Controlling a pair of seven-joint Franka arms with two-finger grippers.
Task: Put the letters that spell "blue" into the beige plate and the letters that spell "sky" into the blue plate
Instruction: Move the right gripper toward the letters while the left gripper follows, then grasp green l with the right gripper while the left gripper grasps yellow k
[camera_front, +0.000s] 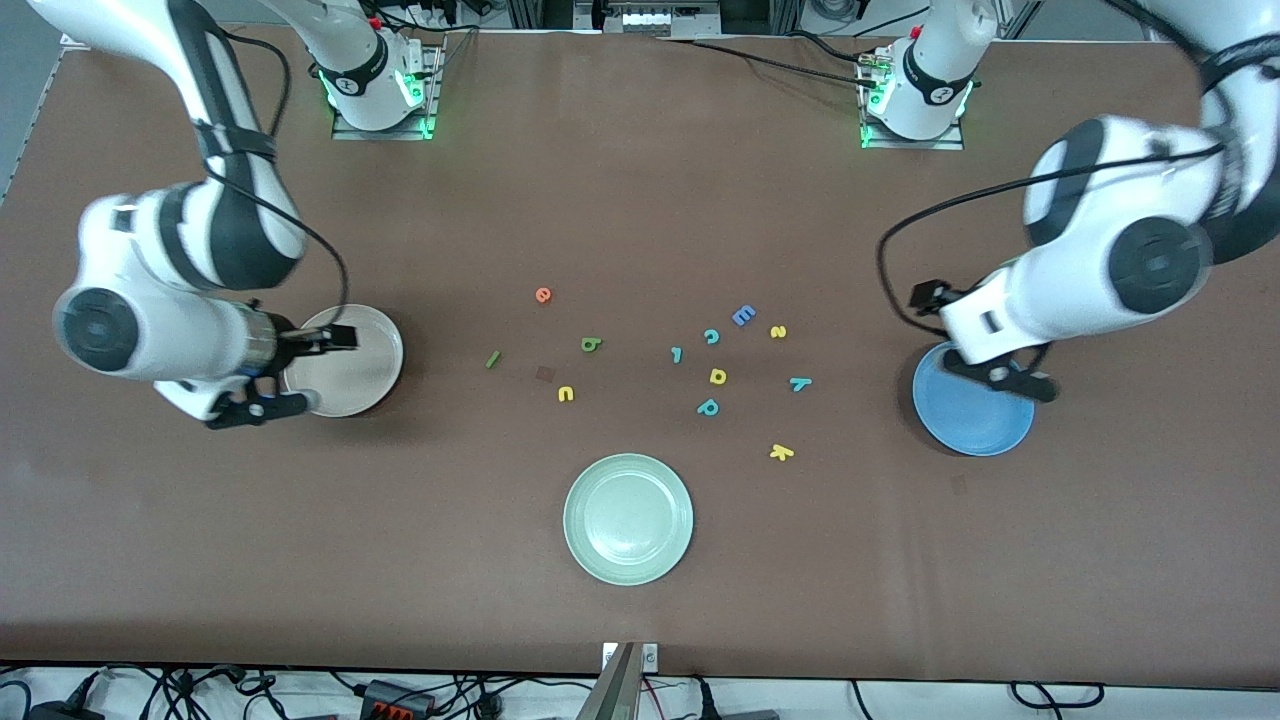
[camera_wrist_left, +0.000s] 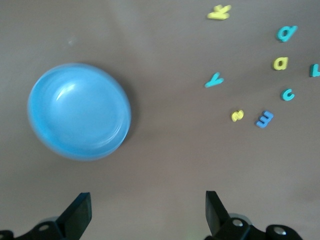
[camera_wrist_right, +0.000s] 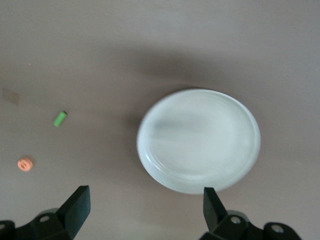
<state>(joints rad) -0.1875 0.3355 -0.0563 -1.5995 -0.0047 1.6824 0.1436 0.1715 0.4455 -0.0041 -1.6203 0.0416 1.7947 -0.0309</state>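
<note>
My left gripper is to pick up the yellow k next by its straight stem and slanted leg (camera_front: 781, 452), to spell "sky" in the blue plate (camera_front: 972, 412).
The beige plate (camera_front: 345, 362) (camera_wrist_right: 199, 140) lies at the right arm's end of the table, and my right gripper (camera_front: 262, 407) (camera_wrist_right: 145, 212) hangs open and empty beside its rim. My left gripper (camera_front: 1005, 380) (camera_wrist_left: 147, 215) is open and empty over the edge of the blue plate (camera_front: 972, 412) (camera_wrist_left: 80, 111). Between the plates lie orange e (camera_front: 543, 294) (camera_wrist_right: 24, 163), green l (camera_front: 492, 359) (camera_wrist_right: 60, 118), green b (camera_front: 591, 345), yellow u (camera_front: 566, 394), yellow s (camera_front: 778, 332) (camera_wrist_left: 237, 115), teal y (camera_front: 799, 384) (camera_wrist_left: 214, 80) and yellow k (camera_front: 781, 452) (camera_wrist_left: 219, 11).
A pale green plate (camera_front: 628, 518) sits nearest the front camera. Mixed among the task letters are a blue E (camera_front: 743, 316), a teal c (camera_front: 711, 336), a teal p (camera_front: 708, 407), a yellow round-bowled letter (camera_front: 718, 376) and a small teal letter (camera_front: 677, 354).
</note>
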